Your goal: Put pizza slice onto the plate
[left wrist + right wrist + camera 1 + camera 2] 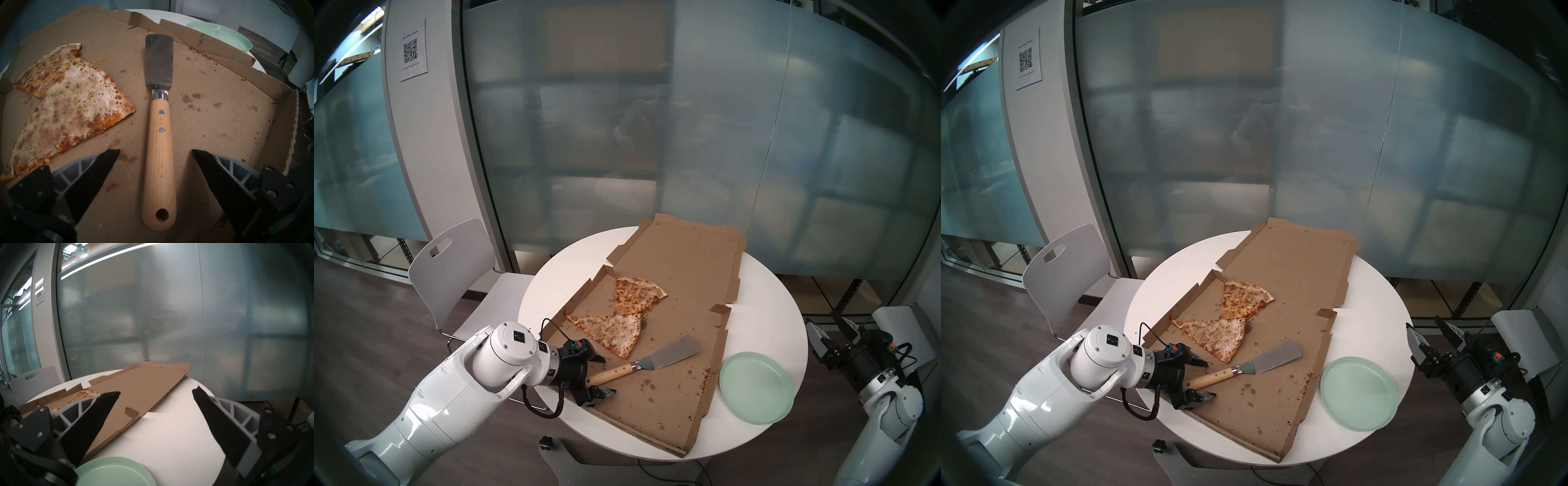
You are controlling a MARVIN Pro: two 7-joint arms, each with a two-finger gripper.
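Note:
My left gripper closes now, since in the left wrist view its fingers reach down beside the wooden handle, low over the box.
The pizza slice [609, 331] [1212, 334] [71, 108], long and pale with brown speckles, lies flat in the open cardboard box, its tip pointing left. The mint-green plate [756, 387] [1358, 392] [234, 37] [115, 472] sits empty on the table, right of the box. A spatula [673, 353] [1277, 358] [159, 152] with a wooden handle lies in the box just right of the slice. My left gripper [606, 375] [1209, 380] [155, 151] is open, one finger on each side of the handle's end, touching nothing. My right gripper [824, 327] [1429, 331] [156, 392] hangs open and empty off the table's right edge, to the right of the plate.
A shorter orange-brown wedge [636, 293] [45, 71] overlaps the slice's wide end at the back. The box [653, 390] spreads across the round white table [755, 305], its lid flat toward the glass wall. A white chair [449, 264] stands at the left.

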